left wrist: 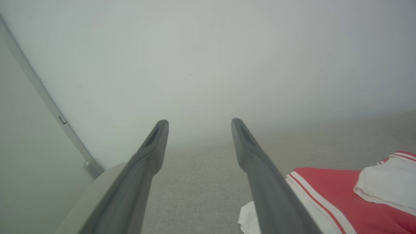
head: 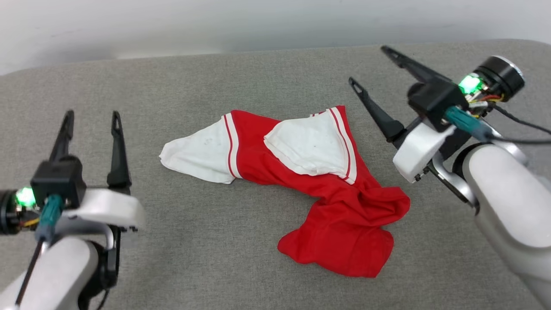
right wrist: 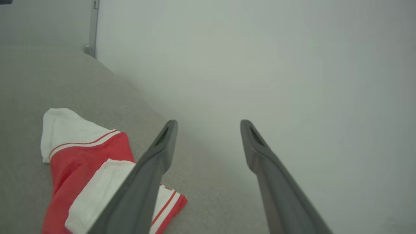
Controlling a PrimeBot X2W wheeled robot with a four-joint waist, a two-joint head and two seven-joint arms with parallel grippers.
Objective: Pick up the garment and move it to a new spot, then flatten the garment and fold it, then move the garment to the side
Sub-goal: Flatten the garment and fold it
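I will next grab the upper white sleeve by its striped edge (head: 342, 131) with my right gripper. Then I can move the garment (head: 327, 193) to a new spot.
The garment (head: 327, 193), a red T-shirt with white striped sleeves, lies crumpled in the middle of the grey padded surface (head: 215, 241); its white sleeves point left and up, its red body bunches at lower right. It also shows in the left wrist view (left wrist: 328, 191) and the right wrist view (right wrist: 78, 165). My left gripper (head: 91, 115) hangs open to the garment's left, apart from it, nothing between its fingers. My right gripper (head: 367, 64) stands open above and right of the garment, also holding nothing. Both pairs of fingers (left wrist: 152, 146) (right wrist: 165, 143) are spread wide.
A pale wall (head: 215, 21) runs along the far edge of the grey surface. A grey vertical strip (right wrist: 94, 26) stands at the wall's corner. Bare grey surface lies left of the garment and in front of it.
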